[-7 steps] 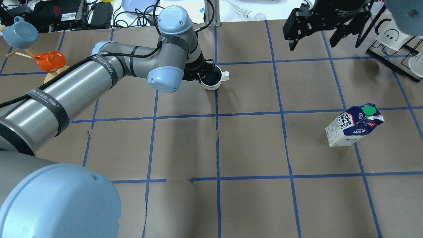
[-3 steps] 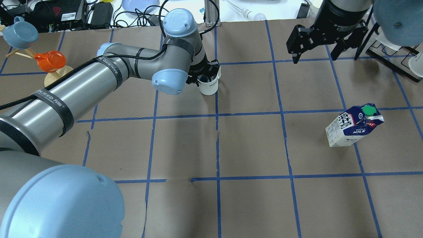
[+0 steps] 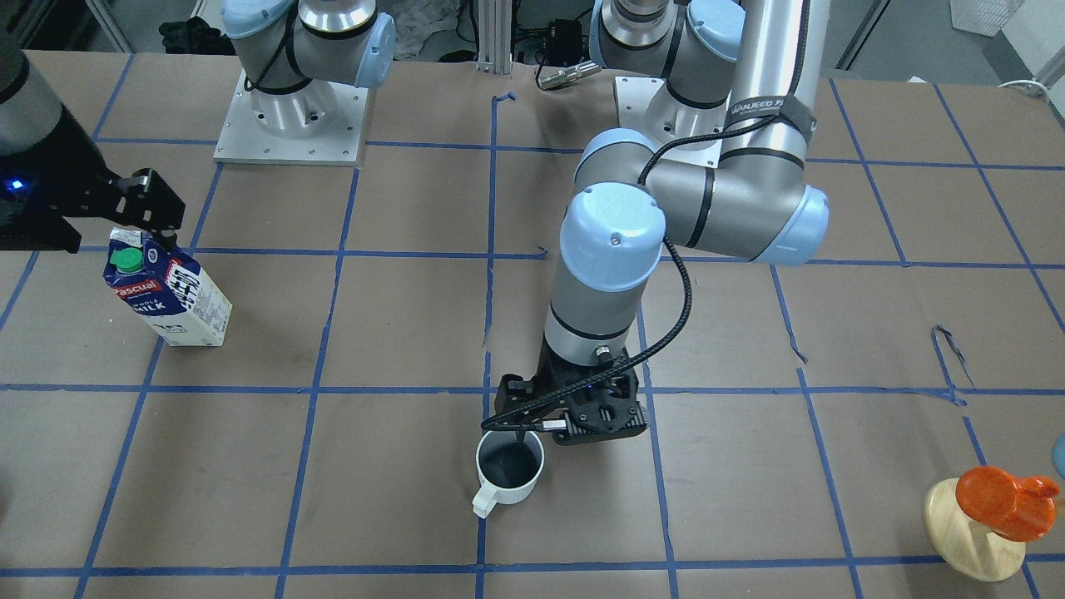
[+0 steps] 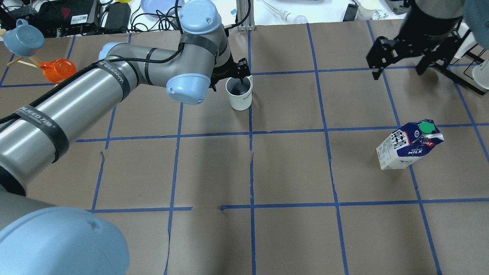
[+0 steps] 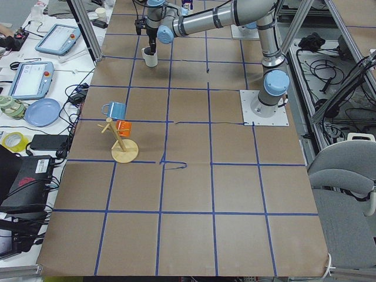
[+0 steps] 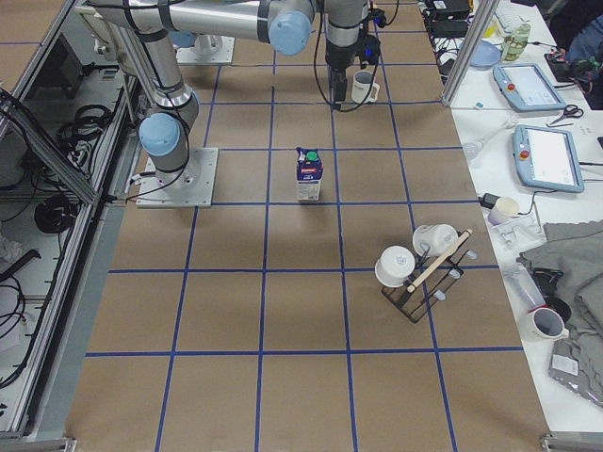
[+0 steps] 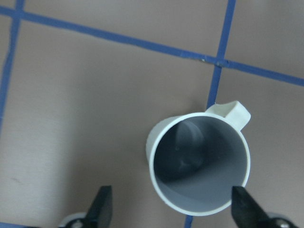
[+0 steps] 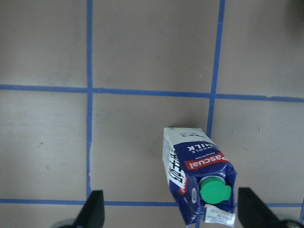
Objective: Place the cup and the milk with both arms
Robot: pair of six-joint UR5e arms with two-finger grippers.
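The carton should next be held by its top (image 3: 150,249) (image 8: 199,197) beside the green cap, so my right gripper can place the milk.
The white cup (image 4: 240,94) stands upright on the brown paper near the far middle of the table, its handle pointing away from the robot (image 3: 509,470). My left gripper (image 4: 230,77) hovers just over it, open and empty. In the left wrist view the cup (image 7: 199,164) lies between the two spread fingertips (image 7: 101,205). The milk (image 4: 409,146) (image 6: 309,175) stands upright at the right, apart from the cup. My right gripper (image 4: 398,71) is open above and beyond it. In the right wrist view the milk (image 8: 198,184) sits between the spread fingers (image 8: 95,209).
A wooden mug tree (image 4: 63,86) with an orange cup (image 4: 57,70) and a blue cup (image 4: 23,38) stands at the far left. A black rack (image 6: 424,268) with white cups stands at the far right. Cables and a blue plate (image 4: 158,5) lie beyond the far edge.
The left gripper has opened and let go of the cup, which now stands upright. The right gripper has moved right and nearer to the milk. The milk has not moved.
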